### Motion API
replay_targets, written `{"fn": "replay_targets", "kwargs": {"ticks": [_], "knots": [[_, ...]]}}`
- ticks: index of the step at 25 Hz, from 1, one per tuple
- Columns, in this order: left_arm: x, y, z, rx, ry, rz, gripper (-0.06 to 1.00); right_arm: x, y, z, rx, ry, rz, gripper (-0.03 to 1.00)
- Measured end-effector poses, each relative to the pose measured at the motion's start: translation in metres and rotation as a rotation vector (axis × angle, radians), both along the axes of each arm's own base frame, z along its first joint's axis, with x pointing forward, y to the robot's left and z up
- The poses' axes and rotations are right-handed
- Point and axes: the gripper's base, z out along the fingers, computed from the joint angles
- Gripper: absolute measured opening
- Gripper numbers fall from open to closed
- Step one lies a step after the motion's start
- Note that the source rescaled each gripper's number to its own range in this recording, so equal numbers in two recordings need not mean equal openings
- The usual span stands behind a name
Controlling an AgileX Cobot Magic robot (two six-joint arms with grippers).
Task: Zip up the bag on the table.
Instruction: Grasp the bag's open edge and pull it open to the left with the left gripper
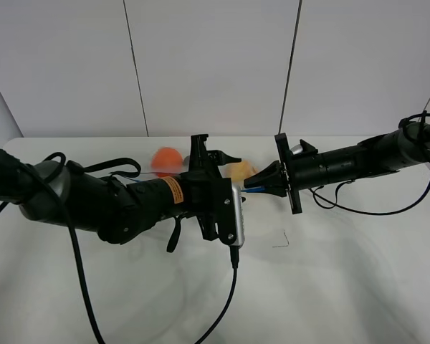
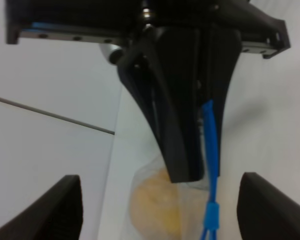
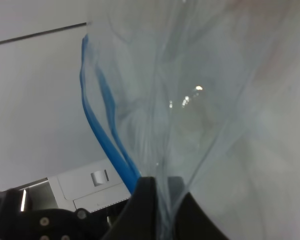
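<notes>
Next, my left gripper takes hold of the bag's blue zip by its slider [image 2: 211, 215] to zip up the clear bag.
The clear bag [image 3: 205, 100] hangs from my right gripper [image 3: 164, 200], which is shut on its edge beside the blue zip strip [image 3: 97, 130]. In the exterior high view the right gripper [image 1: 252, 186] holds the strip [image 1: 256, 190] above the white table [image 1: 344, 279]. A yellow piece [image 1: 238, 170] and an orange piece [image 1: 166, 158] show behind the arms. My left gripper [image 1: 229, 190] is open, close in front of the right one. In the left wrist view its fingertips [image 2: 65, 210] stand wide apart on either side of the right gripper's fingers [image 2: 180, 125], the strip [image 2: 210, 165] and the yellow piece [image 2: 155, 207].
Black cables [image 1: 82, 287] trail from both arms across the table. A small dark mark [image 1: 281, 244] lies on the tabletop near the middle. A white panelled wall [image 1: 215, 64] stands behind the table's far edge.
</notes>
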Motion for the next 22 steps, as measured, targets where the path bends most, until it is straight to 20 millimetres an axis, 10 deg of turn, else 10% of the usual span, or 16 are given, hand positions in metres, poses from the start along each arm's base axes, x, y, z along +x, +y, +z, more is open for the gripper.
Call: {"fn": "replay_targets", "kwargs": {"ticks": [13, 22], "knots": [[0.002, -0.005, -0.021, -0.078, 0.053, -0.002, 0.98, 0.000, 0.000, 0.000, 0.000, 0.000, 0.000, 0.00], [0.002, -0.005, -0.021, -0.077, 0.053, -0.003, 0.48, 0.000, 0.000, 0.000, 0.000, 0.000, 0.000, 0.00]]}}
